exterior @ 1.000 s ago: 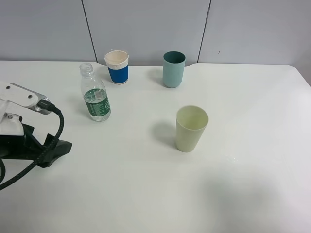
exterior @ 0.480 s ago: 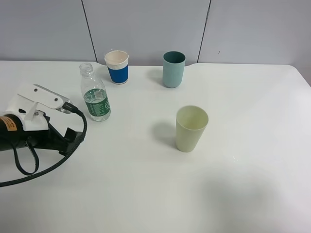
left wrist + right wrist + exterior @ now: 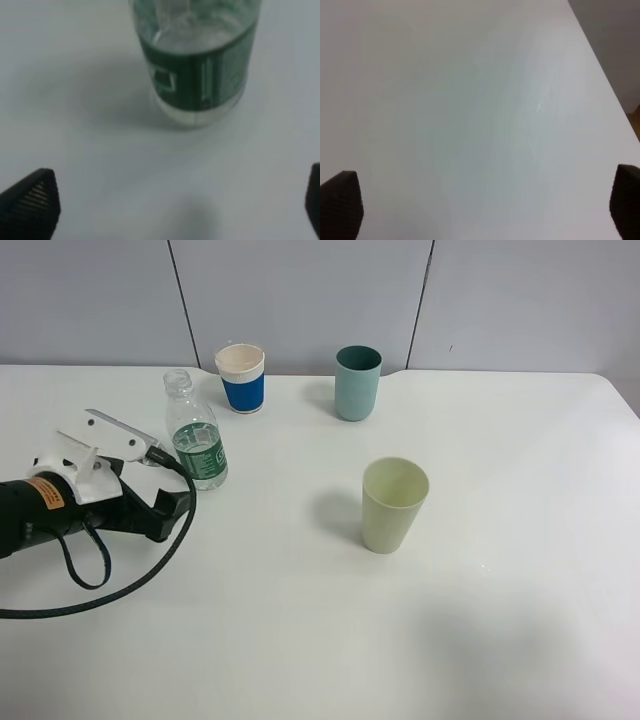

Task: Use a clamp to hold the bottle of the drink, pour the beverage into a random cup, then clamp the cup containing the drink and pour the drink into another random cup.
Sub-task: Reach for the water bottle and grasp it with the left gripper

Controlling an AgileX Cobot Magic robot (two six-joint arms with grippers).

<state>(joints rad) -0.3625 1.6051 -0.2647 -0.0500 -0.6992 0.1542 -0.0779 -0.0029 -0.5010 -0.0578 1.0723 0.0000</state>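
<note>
I will next use my left gripper to pick up the bottle upright around its green label, because it is open at its top and has drink inside.
A clear bottle with a green label and no cap stands upright at the back left of the white table. My left gripper is low over the table just in front of the bottle, a short way apart from it. In the left wrist view the bottle's lower part fills the middle, and the left gripper is open with its fingertips wide apart. My right gripper is open and empty over bare table; it is out of the exterior view.
A blue-and-white paper cup stands behind the bottle. A teal cup stands at the back middle. A pale green cup stands alone near the table's middle. A black cable loops from the left arm.
My left arm has moved to the right and forward, bringing its open gripper close to the bottle. The bottle and cups have not moved.
</note>
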